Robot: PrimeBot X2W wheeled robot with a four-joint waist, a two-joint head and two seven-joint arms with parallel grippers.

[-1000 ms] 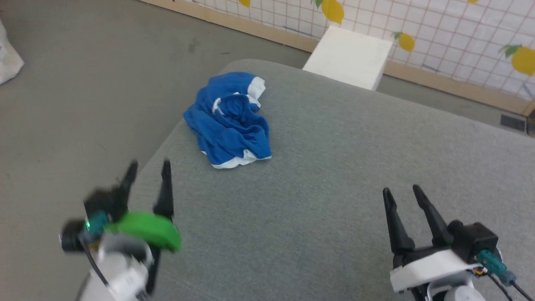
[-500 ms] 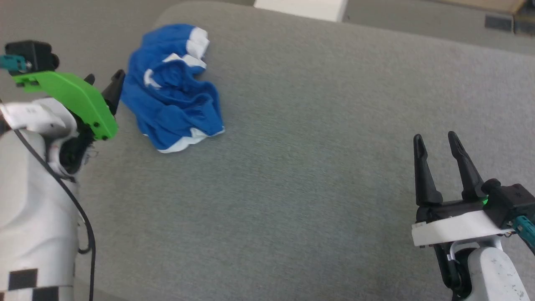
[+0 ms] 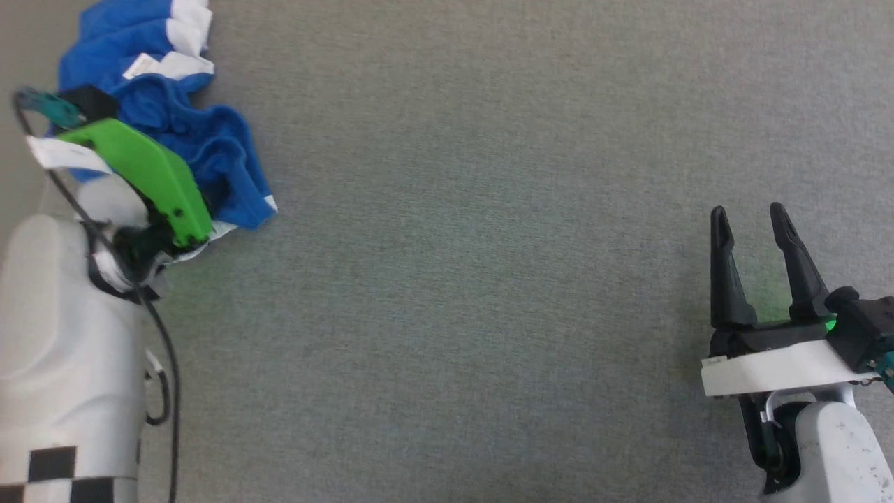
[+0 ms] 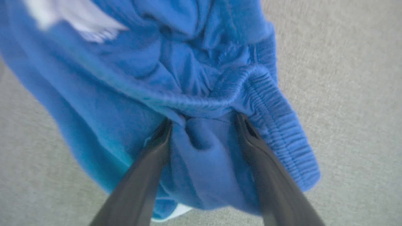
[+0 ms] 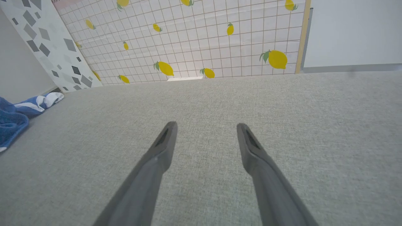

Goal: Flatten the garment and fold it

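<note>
I will next grab the crumpled garment with my left gripper by the blue fold (image 4: 208, 156) beside its ribbed hem (image 4: 283, 137), and then I will flatten the garment for folding.
The garment (image 3: 222, 150) is a crumpled bright blue heap with white trim at the far left of the grey padded surface (image 3: 489, 209). My left arm's green wrist mount (image 3: 143, 175) sits right over its near part. In the left wrist view my left gripper (image 4: 202, 121) is open and pressed into the garment (image 4: 194, 62), with a fold of blue fabric between the two fingers and its ribbed hem beyond the fingertips and outside the right finger. My right gripper (image 3: 749, 213) hovers open and empty at the right, far from the cloth. From the right wrist view, the gripper (image 5: 206, 126) faces bare grey surface, with the garment (image 5: 12, 116) at the left edge.
Behind the padded surface stands a wall (image 5: 204, 34) with a lemon-print grid, and a white panel (image 5: 351, 31) at its right. The surface's left edge (image 3: 28, 56) runs close beside the garment, floor beyond it.
The head camera has tilted down, shifting the whole picture. My left arm has reached forward from beside the garment onto it. The right gripper stays open but has moved across and lower.
</note>
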